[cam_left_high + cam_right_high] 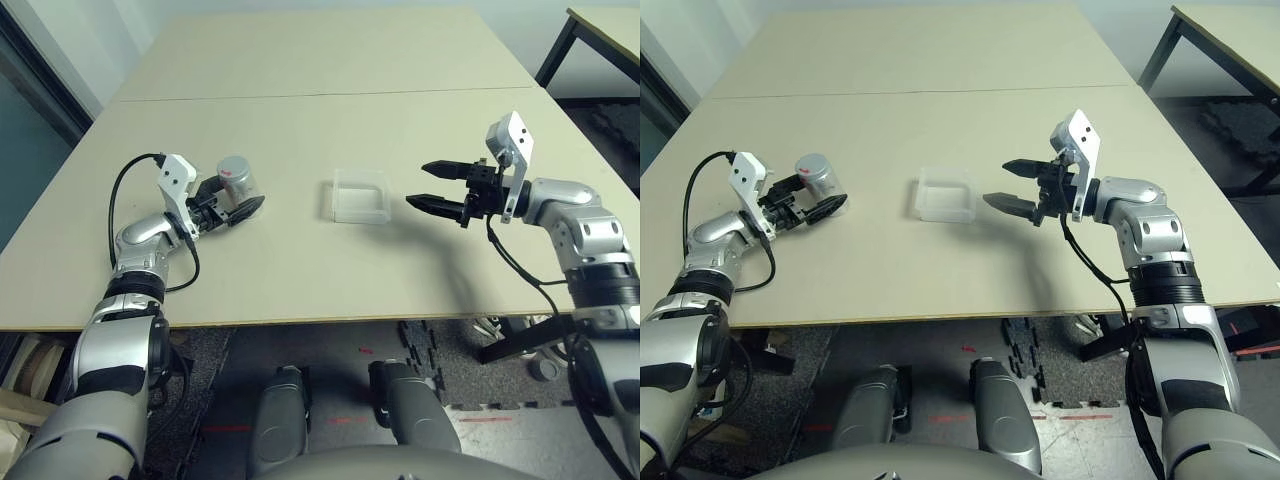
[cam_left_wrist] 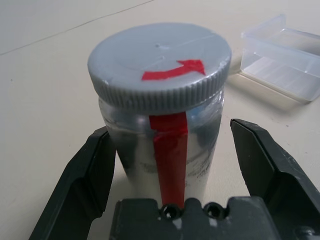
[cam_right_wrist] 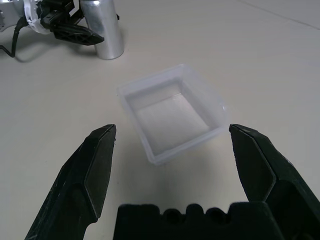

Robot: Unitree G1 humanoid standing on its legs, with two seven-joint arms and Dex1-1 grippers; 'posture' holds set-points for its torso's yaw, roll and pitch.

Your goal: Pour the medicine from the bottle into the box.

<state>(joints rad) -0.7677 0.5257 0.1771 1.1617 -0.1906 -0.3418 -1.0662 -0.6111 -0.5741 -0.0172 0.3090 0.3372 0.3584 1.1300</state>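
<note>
I can close my left gripper on the silvery bottle now, because its fingers are beside the silvery bottle's side [image 1: 243,190], below the grey cap.
The silvery bottle [image 1: 236,182] stands upright at the table's left, with a red strip down its side and its grey screw cap [image 2: 160,65] on; a red arrow marks the cap. My left gripper [image 2: 170,129] is open around the bottle, one finger [image 2: 95,170] against its wall and the other a little apart. The clear square box [image 1: 360,196] sits empty at the table's middle. Just right of the box, slightly above the table, my right gripper [image 1: 418,184] is open and holds nothing. The medicine is hidden inside the capped bottle.
The beige table [image 1: 320,270] has a seam running across behind the bottle and box. A second table [image 1: 600,25] with a dark leg stands at the far right. A black cable [image 1: 125,185] loops off my left wrist.
</note>
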